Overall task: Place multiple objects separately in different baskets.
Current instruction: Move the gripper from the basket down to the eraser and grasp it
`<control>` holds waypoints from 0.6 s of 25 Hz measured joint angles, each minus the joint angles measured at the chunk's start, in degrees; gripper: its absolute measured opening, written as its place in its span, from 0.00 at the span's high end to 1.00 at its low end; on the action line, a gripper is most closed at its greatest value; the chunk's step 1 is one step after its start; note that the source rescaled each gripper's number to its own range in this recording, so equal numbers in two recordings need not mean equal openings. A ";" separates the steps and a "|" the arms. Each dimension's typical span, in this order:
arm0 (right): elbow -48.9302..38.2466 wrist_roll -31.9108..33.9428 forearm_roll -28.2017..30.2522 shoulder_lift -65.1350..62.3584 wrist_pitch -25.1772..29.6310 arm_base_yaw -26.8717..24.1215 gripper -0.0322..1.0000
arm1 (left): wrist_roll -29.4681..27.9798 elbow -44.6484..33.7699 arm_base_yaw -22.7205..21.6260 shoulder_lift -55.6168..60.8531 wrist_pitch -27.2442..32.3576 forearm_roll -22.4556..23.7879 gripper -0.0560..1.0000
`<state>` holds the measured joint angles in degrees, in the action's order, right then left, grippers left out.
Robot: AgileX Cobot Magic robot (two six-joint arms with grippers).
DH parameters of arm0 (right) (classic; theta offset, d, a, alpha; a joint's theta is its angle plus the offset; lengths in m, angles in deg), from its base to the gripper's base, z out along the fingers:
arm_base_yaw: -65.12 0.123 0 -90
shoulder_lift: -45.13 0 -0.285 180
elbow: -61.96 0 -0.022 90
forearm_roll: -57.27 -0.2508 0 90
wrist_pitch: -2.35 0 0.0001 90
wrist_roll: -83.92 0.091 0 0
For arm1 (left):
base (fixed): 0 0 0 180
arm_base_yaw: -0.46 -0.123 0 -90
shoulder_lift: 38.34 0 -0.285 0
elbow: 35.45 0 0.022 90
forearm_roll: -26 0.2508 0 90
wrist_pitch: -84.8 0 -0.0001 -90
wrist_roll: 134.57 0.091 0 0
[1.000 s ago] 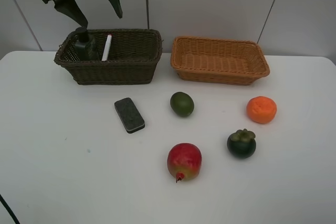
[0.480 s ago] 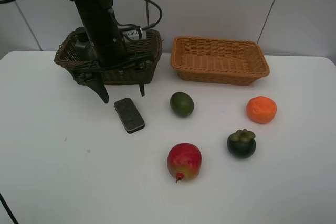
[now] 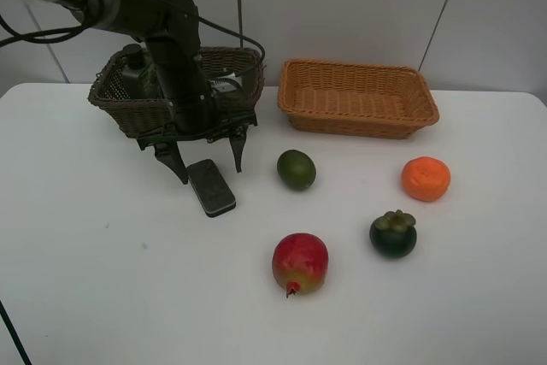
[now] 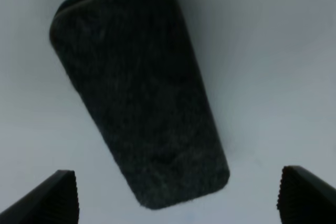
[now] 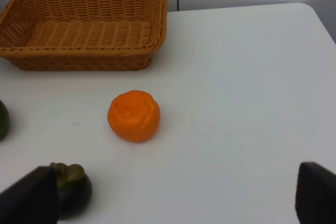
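Note:
My left gripper's fingers still hang above the black eraser [image 3: 211,187] [image 4: 139,87], so it is too early to close and the gripper lowers first.
The black eraser [image 3: 211,187] lies on the white table, in front of the dark brown basket [image 3: 128,114]. My left gripper [image 3: 206,160] is open and low over the eraser's far end, one finger on each side. In the left wrist view the eraser [image 4: 139,87] lies between the open fingertips [image 4: 52,198], with wide gaps on both sides. The dark green pump bottle [image 3: 137,70] stands in the dark basket, partly hidden by the arm. The marker is hidden. My right gripper [image 5: 172,198] is open and empty, well away from the orange [image 5: 134,115] and the mangosteen [image 5: 71,195].
The light orange-tan basket [image 3: 359,122] stands at the back right with nothing in it. The lime [image 3: 296,169], orange [image 3: 426,179], mangosteen [image 3: 393,233] and pomegranate [image 3: 300,262] lie apart on the table. The right arm does not show in the exterior view.
My left arm has come down from above the dark basket to the eraser. Its open fingers now straddle the eraser's far end. Nothing else has moved.

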<state>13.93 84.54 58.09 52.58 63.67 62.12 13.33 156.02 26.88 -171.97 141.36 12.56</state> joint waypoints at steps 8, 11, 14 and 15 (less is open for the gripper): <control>0.00 0.00 0.00 0.00 0.00 0.00 0.00 | -0.67 0.00 0.00 -3.10 -1.56 0.19 0.08; 0.00 0.00 0.00 0.00 0.00 0.00 0.00 | -0.67 -0.06 0.00 -3.86 -2.12 0.26 0.08; 0.00 -0.12 0.00 0.00 0.00 0.00 0.00 | -0.73 -0.06 0.00 -4.00 -3.14 0.33 0.08; 0.00 -0.12 0.00 0.00 0.00 0.00 0.00 | -0.73 -0.06 0.00 -4.19 -3.29 0.46 0.08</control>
<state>13.93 84.42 58.09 52.58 63.67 62.12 12.61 155.95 26.88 -176.16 138.07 13.02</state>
